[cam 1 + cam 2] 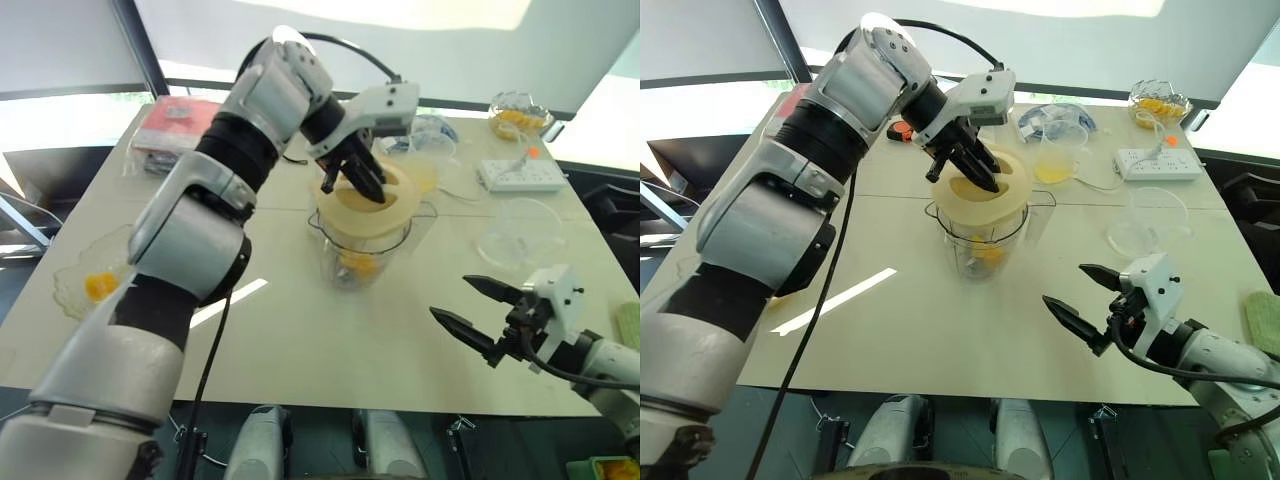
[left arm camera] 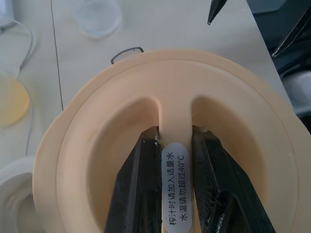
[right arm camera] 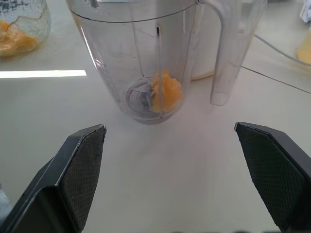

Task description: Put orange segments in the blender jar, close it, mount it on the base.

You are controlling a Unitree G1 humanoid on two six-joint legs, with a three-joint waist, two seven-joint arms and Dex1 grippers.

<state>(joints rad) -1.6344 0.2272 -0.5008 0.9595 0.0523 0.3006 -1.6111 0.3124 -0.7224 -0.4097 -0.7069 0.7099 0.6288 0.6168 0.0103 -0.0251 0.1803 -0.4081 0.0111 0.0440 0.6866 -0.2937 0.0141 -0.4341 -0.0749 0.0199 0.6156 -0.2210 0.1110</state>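
The jar's round body is wider than my open fingers, so the jar's narrow clear side handle (image 1: 425,226) is the part my right gripper will grab next.
The clear blender jar (image 3: 146,53) stands at mid-table with its handle (image 3: 228,53) to one side. Orange segments (image 3: 166,91) lie on the blade at its bottom. My left gripper (image 1: 355,185) is shut on the centre ridge of a cream round lid (image 2: 97,145) and holds it, tilted, right at the jar's mouth; I cannot tell whether it is seated. My right gripper (image 1: 452,298) hangs open and empty near the table's front right, pointing at the jar. A white rounded shape behind the jar (image 3: 201,53) looks like the base, mostly hidden.
A glass bowl with orange pieces (image 1: 95,285) sits at the left edge, and another (image 1: 518,112) at the far right. A cup of yellow liquid (image 1: 1055,160), a white power strip (image 1: 520,175), an empty glass bowl (image 1: 520,235) and a red packet (image 1: 175,130) are also on the table.
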